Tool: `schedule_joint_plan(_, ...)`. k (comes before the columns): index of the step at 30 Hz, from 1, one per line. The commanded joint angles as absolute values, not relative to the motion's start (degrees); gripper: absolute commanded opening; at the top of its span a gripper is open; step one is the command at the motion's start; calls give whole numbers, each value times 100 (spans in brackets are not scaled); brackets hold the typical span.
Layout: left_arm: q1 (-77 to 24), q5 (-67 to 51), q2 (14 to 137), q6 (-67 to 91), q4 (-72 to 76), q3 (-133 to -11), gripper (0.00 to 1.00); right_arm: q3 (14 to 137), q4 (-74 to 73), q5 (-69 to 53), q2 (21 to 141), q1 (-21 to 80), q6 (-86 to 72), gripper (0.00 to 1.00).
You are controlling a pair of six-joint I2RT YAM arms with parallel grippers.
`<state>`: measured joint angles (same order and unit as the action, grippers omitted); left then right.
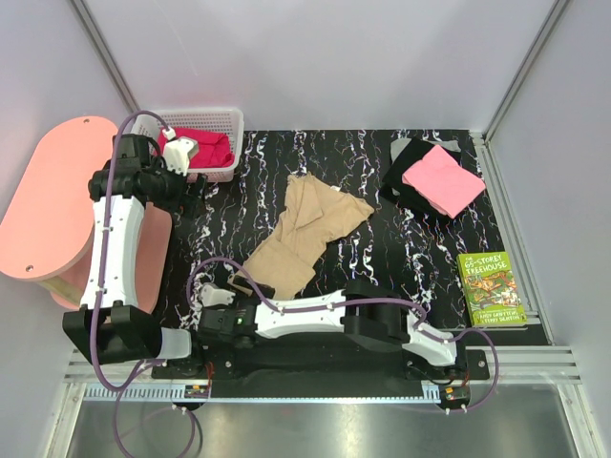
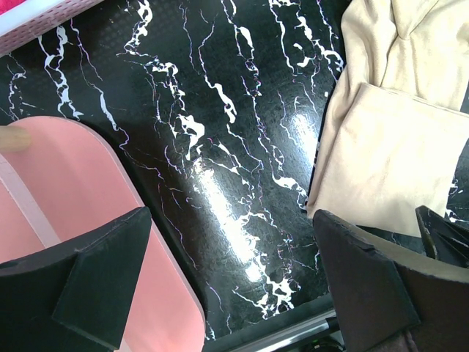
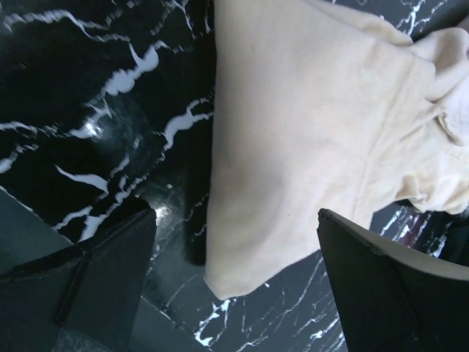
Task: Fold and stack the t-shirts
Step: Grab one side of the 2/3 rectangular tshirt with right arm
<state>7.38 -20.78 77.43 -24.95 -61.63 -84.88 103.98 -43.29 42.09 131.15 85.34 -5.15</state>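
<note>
The robot's right gripper next needs to pull the near corner of the t-shirt out and fold it over the rest of the t-shirt, so it should grab the tan-beige t-shirt (image 1: 305, 234) by that near corner.
A crumpled tan-beige t-shirt (image 1: 305, 234) lies mid-table. My right gripper (image 1: 241, 286) is open just over its near-left corner; in the right wrist view the shirt (image 3: 308, 132) has its corner between the spread fingers (image 3: 102, 271), which do not grip it. My left gripper (image 1: 196, 196) is open and empty above bare tabletop beside the basket; its wrist view shows the tan shirt (image 2: 396, 147) to the right. A folded pink shirt (image 1: 442, 179) lies on the black shirt (image 1: 406, 157) at the back right. The magenta-red shirt (image 1: 205, 145) sits in the basket.
A white-pink mesh basket (image 1: 229, 119) stands at the back left. A pink two-tier stand with wooden legs stands at the table's left side, also in the left wrist view (image 2: 73, 191). A green paperback book (image 1: 491, 288) lies near the right edge.
</note>
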Motion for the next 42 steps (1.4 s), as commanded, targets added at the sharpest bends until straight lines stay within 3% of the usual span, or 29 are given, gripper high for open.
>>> schedule_joint_plan(1, 738, -2153, 7594, -2452, -6100, -8675, 99, 10758, -4333, 4368, 13394, 8490, -685, 100)
schedule_joint_plan(5, 730, -2145, 7585, -2513, -6100, -8692, 99, 10697, -4368, 4202, 13482, 8333, -931, 91)
schedule_joint_plan(6, 738, -2127, 7585, -2514, -6108, -8692, 99, 10609, -4368, 4132, 13482, 8297, -1053, 83)
schedule_joint_plan(10, 738, -2118, 7585, -2549, -6108, -8684, 99, 10328, -4368, 4087, 13412, 8157, -1257, 65)
schedule_joint_plan(12, 738, -2118, 7576, -2566, -6108, -8666, 99, 10170, -4377, 4061, 13386, 8086, -1335, 64)
schedule_joint_plan(15, 738, -2162, 7559, -2540, -6100, -8666, 99, 10081, -4368, 3973, 13342, 7990, -1406, 53)
schedule_joint_plan(18, 738, -2171, 7567, -2531, -6108, -8675, 99, 10134, -4368, 3885, 13350, 7972, -1415, 22)
schedule_joint_plan(19, 738, -2171, 7567, -2531, -6100, -8684, 99, 10160, -4368, 3859, 13351, 7972, -1415, 3)
schedule_joint_plan(20, 738, -2153, 7567, -2540, -6108, -8692, 99, 10212, -4377, 3789, 13342, 7972, -1450, 0)
schedule_joint_plan(34, 738, -2171, 7620, -2531, -6100, -8815, 99, 11794, -5361, 2735, 12762, 8525, -1757, 0)
schedule_joint_plan(42, 738, -2136, 7629, -2558, -6108, -8894, 99, 11980, -5440, 2189, 12287, 8675, -2065, 0)
